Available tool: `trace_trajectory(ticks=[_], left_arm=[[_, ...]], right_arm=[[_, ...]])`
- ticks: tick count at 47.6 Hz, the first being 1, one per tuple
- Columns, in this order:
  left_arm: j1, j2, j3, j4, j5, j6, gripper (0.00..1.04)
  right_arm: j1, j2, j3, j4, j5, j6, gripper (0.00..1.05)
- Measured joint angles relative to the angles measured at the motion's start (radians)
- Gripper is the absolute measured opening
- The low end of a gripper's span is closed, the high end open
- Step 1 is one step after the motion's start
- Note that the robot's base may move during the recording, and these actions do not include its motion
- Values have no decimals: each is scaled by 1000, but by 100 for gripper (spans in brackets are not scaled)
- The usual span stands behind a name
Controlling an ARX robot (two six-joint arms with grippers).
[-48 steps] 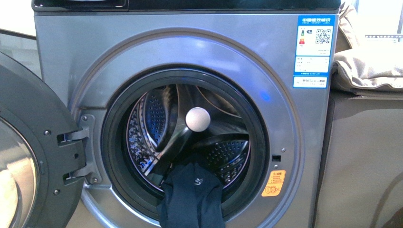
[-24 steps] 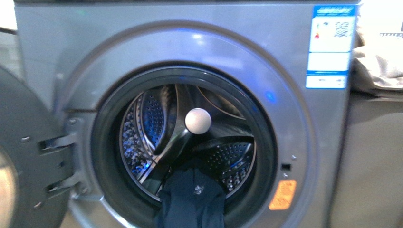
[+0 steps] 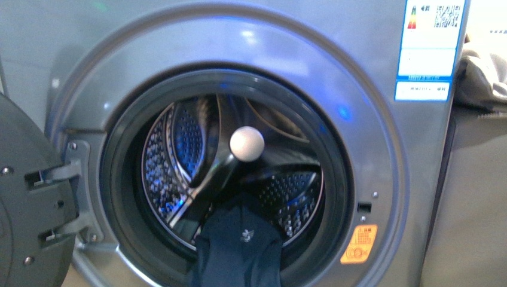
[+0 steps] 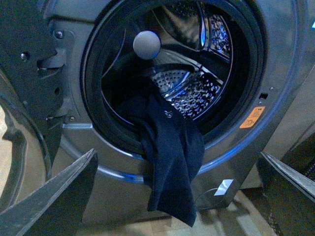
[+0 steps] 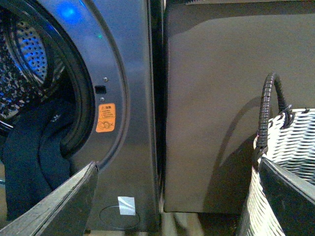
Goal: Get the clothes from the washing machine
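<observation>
The left gripper grabs the clothes by the bulging fold (image 4: 166, 118) beside the white logo next, because the lower cloth (image 4: 172, 182) hangs slack down the machine's front.
The silver-grey washing machine (image 3: 370, 155) fills the front view with its round door (image 3: 30, 203) swung open to the left. The dark navy clothes (image 3: 239, 248) lie in the bottom of the steel drum and hang limp over the front rim, with a small white logo showing. In the left wrist view the clothes (image 4: 170, 147) droop down the machine's front, and my left gripper (image 4: 177, 153) is open and short of them, touching nothing. My right gripper (image 5: 177, 162) is open and empty, facing the machine's right edge (image 5: 133, 73), with the clothes (image 5: 34, 152) off to one side. Neither gripper shows in the front view.
A white ball (image 3: 247, 143) sits at the drum's centre. A woven grey-white basket (image 5: 290, 147) with a dark handle stands on the floor right of the machine, in front of a sofa's side. Beige cushions (image 3: 484, 72) are part of the sofa right of the machine.
The front view has closed in on the washing machine, so the drum opening looks larger and the top panel is out of frame. The clothes have not moved.
</observation>
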Motion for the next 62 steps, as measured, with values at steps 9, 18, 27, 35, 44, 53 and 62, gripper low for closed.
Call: trace_trajectory(ticks=[9,18,27,35,44,53,62], left_arm=[[-81,280,49,254,-51,19,98],[-170,567,137,449,-99,66,98],[-241,814,243,564,-148,110,98],[-301,970,344,611,-176,135,98],[-333,1090,434,621,-196,139,98],[-354,1241,557,621,-223,139,98],[-377,1432,723,592,-263,160,98]], right_arm=[[0,0,0,0,0,0,97],[0,0,0,0,0,0,97],[0,0,0,0,0,0,97],[0,0,0,0,0,0,97],[0,0,0,0,0,0,97],[0,0,0,0,0,0,97],[0,0,0,0,0,0,97]])
